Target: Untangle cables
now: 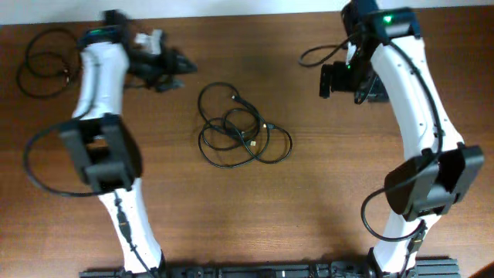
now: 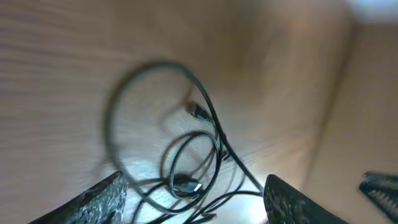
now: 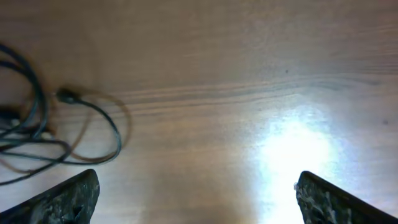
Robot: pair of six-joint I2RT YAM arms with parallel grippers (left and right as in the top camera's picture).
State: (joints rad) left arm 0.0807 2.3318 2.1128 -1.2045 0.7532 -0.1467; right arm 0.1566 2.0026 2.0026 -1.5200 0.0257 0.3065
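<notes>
The plug ends lie among the coils. I next need to grab the loop jutting from the bundle's far side [image 1: 217, 84] [image 2: 163, 65] with my left gripper to untangle the thin black cable.
A tangled bundle of thin black cables [image 1: 239, 130] lies in loose loops at the table's middle. A separate thin black cable loop [image 1: 46, 62] lies at the far left. My left gripper [image 1: 174, 69] is open and empty, up and to the left of the bundle. In the left wrist view the bundle [image 2: 186, 155] lies between and beyond the open fingers [image 2: 196, 205], with a light-tipped plug [image 2: 185, 185] among the loops. My right gripper [image 1: 340, 81] is open and empty, to the right of the bundle. The right wrist view shows the open fingers [image 3: 202, 199] over bare wood, with cable loops [image 3: 37, 130] at the left edge.
The wooden table [image 1: 324, 177] carries both white arms, the left one [image 1: 100, 85] and the right one [image 1: 417, 100]. A thicker black wire [image 1: 320, 54] loops off the right arm near its wrist. A bright glare patch [image 3: 292, 149] lies on the wood.
</notes>
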